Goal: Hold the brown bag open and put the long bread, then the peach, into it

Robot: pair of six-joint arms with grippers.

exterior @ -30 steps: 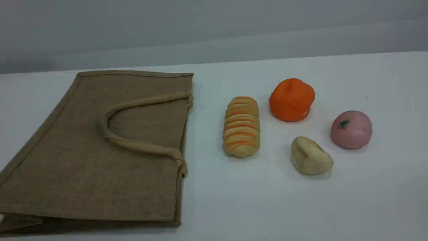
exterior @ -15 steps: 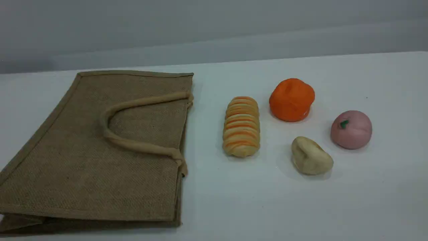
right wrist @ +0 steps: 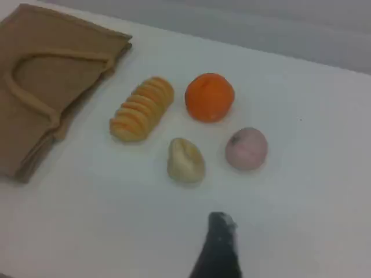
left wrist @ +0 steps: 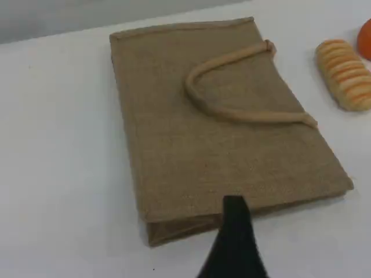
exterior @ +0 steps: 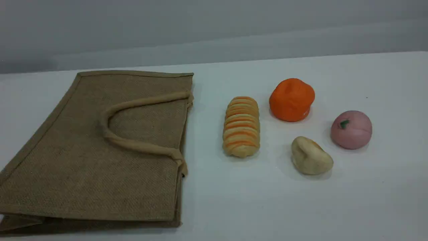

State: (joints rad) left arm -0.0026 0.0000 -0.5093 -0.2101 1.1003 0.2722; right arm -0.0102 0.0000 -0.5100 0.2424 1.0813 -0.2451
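Note:
The brown bag (exterior: 83,160) is flat and closed, and its handle is looped on top. My left gripper should grab the bag by that handle (exterior: 116,136) next.
The brown bag (exterior: 83,160) lies flat and closed on the left of the white table, one beige handle (exterior: 133,145) looped on top. To its right lies the long bread (exterior: 241,126), striped orange. The peach (exterior: 351,130) sits far right, pink with a green leaf mark. Neither arm shows in the scene view. The left wrist view looks down on the bag (left wrist: 191,156) with one dark fingertip (left wrist: 235,211) above its near edge, touching nothing. In the right wrist view a dark fingertip (right wrist: 220,223) hovers short of the peach (right wrist: 246,149) and the bread (right wrist: 142,109). Both grippers are open and hold nothing.
A bright orange round fruit (exterior: 291,99) sits behind and between the bread and the peach. A pale beige lumpy piece (exterior: 311,156) lies in front of them, close to the peach. The table's back edge runs just behind the bag.

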